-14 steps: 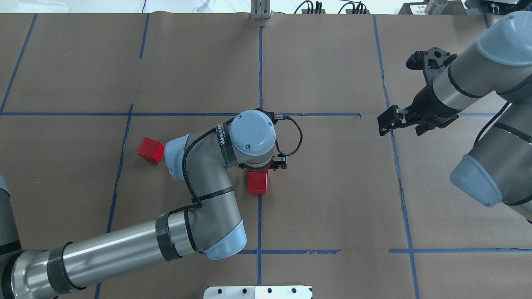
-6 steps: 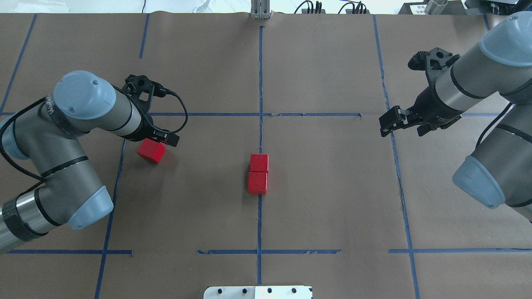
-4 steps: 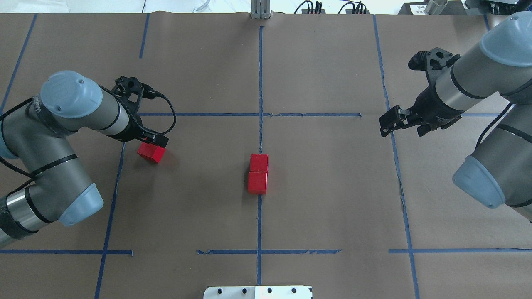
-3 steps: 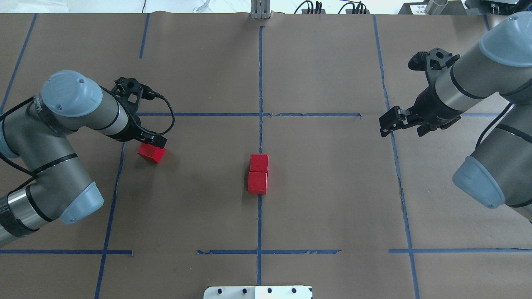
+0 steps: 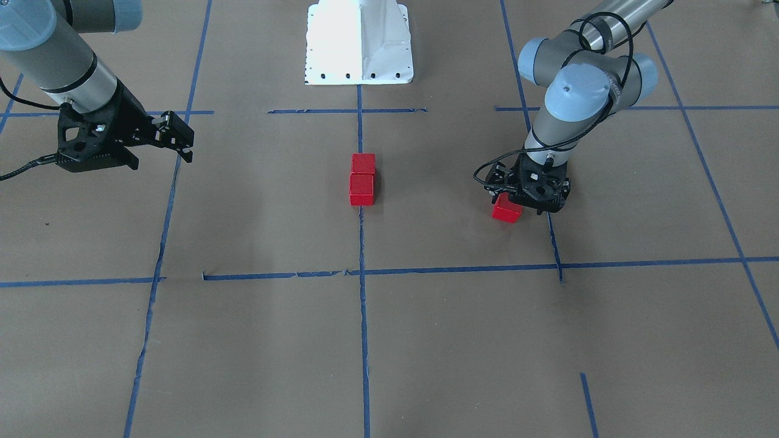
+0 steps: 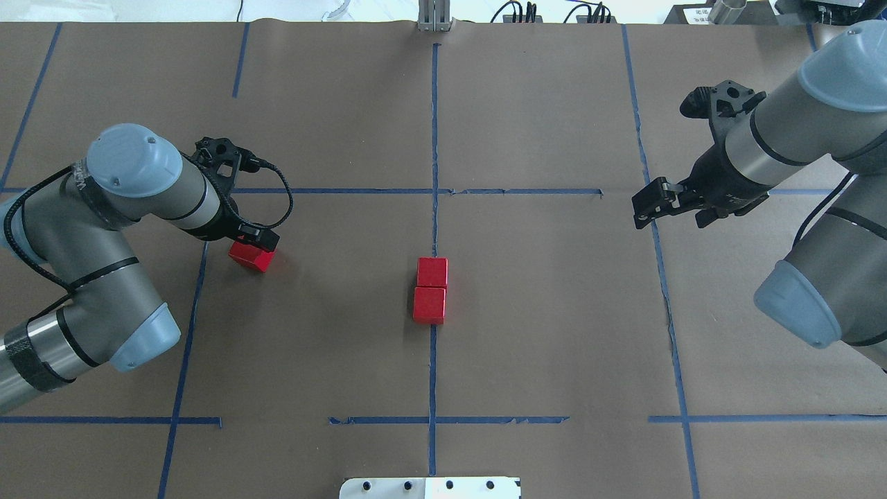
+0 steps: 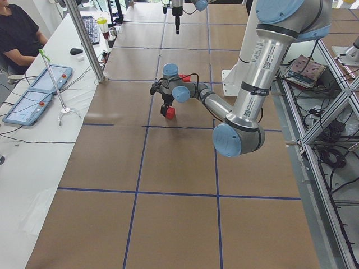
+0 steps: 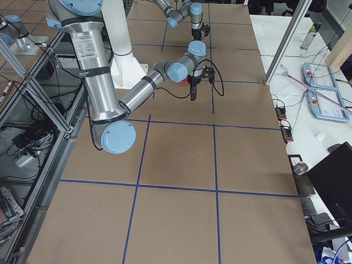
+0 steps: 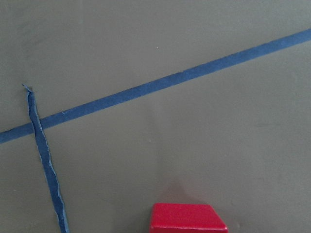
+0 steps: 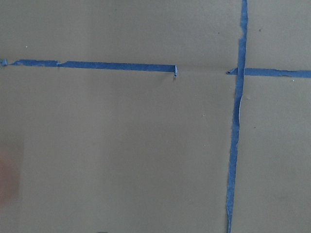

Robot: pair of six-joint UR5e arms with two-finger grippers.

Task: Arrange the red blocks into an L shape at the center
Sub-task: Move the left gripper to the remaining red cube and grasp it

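The red block is between my left gripper's fingers, which reach down along its sides near the tabletop [image 5: 532, 223], so my left gripper should close on it next.
Two red blocks [image 6: 432, 272] [image 6: 429, 305] lie touching, one behind the other, on the blue tape line of the center [image 6: 434, 229]; the front view shows them too [image 5: 363, 163] [image 5: 361, 189]. The third red block [image 6: 254, 258] [image 5: 506, 210] rests on the paper far to the left, near a vertical tape line. My left gripper [image 6: 255, 241] [image 5: 518, 201] points down right over this block, open, and its head hides part of the block. The left wrist view shows the block's top [image 9: 187, 219] at the bottom edge. My right gripper [image 6: 646, 204] [image 5: 182, 139] hangs open and empty at the right.
The white robot base plate [image 5: 359, 36] sits at the near table edge. Blue tape lines [image 6: 201, 277] divide the brown paper. In the left side view a person [image 7: 17, 33] sits at a bench with tablets [image 7: 39, 95]. Cables and a metal post [image 6: 433, 14] line the far edge.
My left arm left the second block at the center, swung left, and settled low over the third block. The blocks and the right arm have not moved.
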